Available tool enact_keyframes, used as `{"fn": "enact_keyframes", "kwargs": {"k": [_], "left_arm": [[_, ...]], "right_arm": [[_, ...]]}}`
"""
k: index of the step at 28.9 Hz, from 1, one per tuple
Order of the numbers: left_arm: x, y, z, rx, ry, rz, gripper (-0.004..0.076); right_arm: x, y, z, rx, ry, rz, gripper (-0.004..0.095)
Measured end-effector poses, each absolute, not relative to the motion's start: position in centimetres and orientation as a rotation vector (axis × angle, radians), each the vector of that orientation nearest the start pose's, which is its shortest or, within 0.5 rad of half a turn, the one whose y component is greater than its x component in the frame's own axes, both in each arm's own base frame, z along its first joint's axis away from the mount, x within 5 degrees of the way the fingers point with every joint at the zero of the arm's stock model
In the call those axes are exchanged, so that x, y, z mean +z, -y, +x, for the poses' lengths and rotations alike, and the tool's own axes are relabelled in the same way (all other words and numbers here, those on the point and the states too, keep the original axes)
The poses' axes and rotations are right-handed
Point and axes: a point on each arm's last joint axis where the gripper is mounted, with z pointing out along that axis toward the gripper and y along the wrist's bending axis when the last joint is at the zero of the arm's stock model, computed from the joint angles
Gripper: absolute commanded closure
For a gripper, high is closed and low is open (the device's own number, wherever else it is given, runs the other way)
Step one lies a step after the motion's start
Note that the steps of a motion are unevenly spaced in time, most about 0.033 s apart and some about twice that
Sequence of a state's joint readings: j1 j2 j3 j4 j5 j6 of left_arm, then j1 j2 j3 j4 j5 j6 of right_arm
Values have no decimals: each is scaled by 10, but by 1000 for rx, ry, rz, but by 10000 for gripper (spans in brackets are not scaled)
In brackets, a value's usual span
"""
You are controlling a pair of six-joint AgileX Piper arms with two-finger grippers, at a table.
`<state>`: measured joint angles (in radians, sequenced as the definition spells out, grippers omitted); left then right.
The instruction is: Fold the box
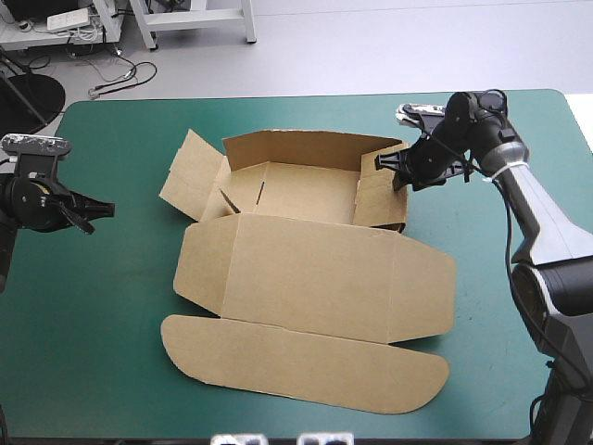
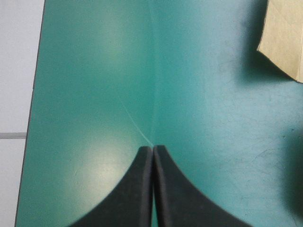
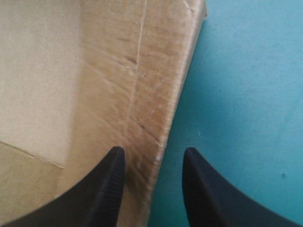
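My right gripper grabs the top edge of its raised side (image 1: 400, 178) next, to hold the box (image 1: 306, 278) steady for folding.
The brown box (image 1: 306, 278) lies mid-table with its lid and rounded front flap flat toward me. Its back wall and right side wall (image 1: 382, 197) are raised, and the left side flap (image 1: 190, 173) splays outward. My right gripper (image 1: 389, 167) is open at the right wall's top, one finger inside and one outside. In the right wrist view the wall's edge (image 3: 163, 137) runs between the fingers of my right gripper (image 3: 154, 153). My left gripper (image 1: 104, 211) hangs shut over the cover, well left of the box. The left wrist view shows my left gripper (image 2: 153, 149) and a box corner (image 2: 284, 38) ahead.
Bare teal-green cover (image 1: 102, 315) surrounds the box on the left, front and right. The table's left edge (image 2: 32, 118) runs close beside the left gripper. The far edge (image 1: 306, 95) lies just beyond the box's back wall.
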<state>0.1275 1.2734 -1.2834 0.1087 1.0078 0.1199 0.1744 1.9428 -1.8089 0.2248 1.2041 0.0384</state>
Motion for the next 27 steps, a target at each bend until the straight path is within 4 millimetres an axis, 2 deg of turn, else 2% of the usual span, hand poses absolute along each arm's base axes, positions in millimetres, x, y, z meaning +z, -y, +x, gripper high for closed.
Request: {"fn": "enact_keyframes", "kwargs": {"k": [4, 6, 8, 11, 12, 18, 22, 25, 27], "left_arm": [[379, -41, 254, 244, -2489, 22, 734], [379, -41, 254, 244, -2486, 23, 734], [380, -41, 255, 245, -2472, 23, 734], [381, -41, 257, 247, -2453, 25, 734], [381, -41, 257, 247, -2450, 25, 733], [382, -42, 258, 250, -2433, 21, 732], [384, -51, 258, 237, -2408, -36, 732], [384, -69, 254, 212, -2396, -159, 732], [384, -79, 251, 199, -2390, -224, 732]], "right_arm": [[276, -96, 419, 405, -2852, -148, 540], [270, -99, 423, 435, -2843, -193, 581], [265, -101, 426, 463, -2829, -215, 679], [262, -104, 430, 496, -2801, -221, 902], [262, -104, 430, 504, -2792, -229, 922], [262, -107, 429, 534, -2793, -249, 923], [262, -107, 426, 538, -2820, -275, 923], [281, -104, 418, 517, -2784, -295, 923], [304, -102, 409, 509, -2725, -318, 923]]}}
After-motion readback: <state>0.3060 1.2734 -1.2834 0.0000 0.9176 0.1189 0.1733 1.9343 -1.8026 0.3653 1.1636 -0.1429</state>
